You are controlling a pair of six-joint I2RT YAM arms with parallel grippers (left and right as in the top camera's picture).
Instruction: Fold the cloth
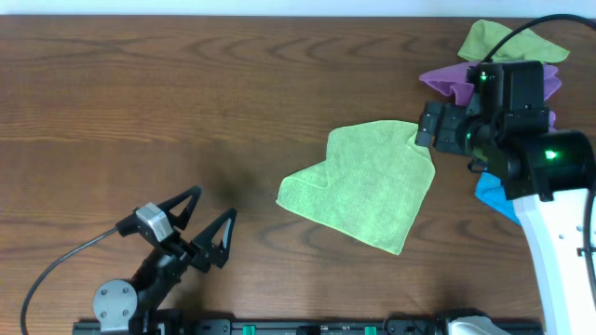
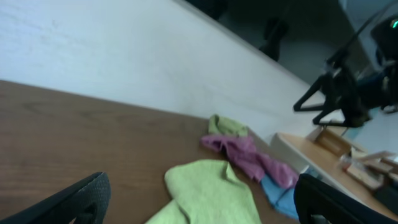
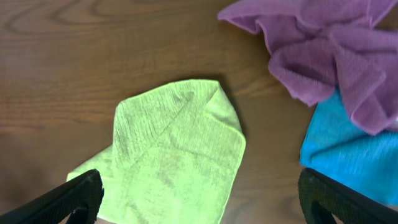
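Note:
The light green cloth needs to be opened flat for folding, so my left gripper should next press closed fingertips onto the far edge of the cloth's folded-over part and drag it.
A light green cloth lies on the wooden table right of centre, its upper left part folded over itself. It also shows in the left wrist view and the right wrist view. My right gripper hovers over the cloth's upper right corner, open and empty; its fingertips frame the cloth from above. My left gripper is open and empty near the front left of the table, well apart from the cloth; its fingers frame the bottom of its view.
A pile of other cloths sits at the back right: a purple one, a green one and a blue one partly under the right arm. The purple and blue cloths lie right of the green cloth.

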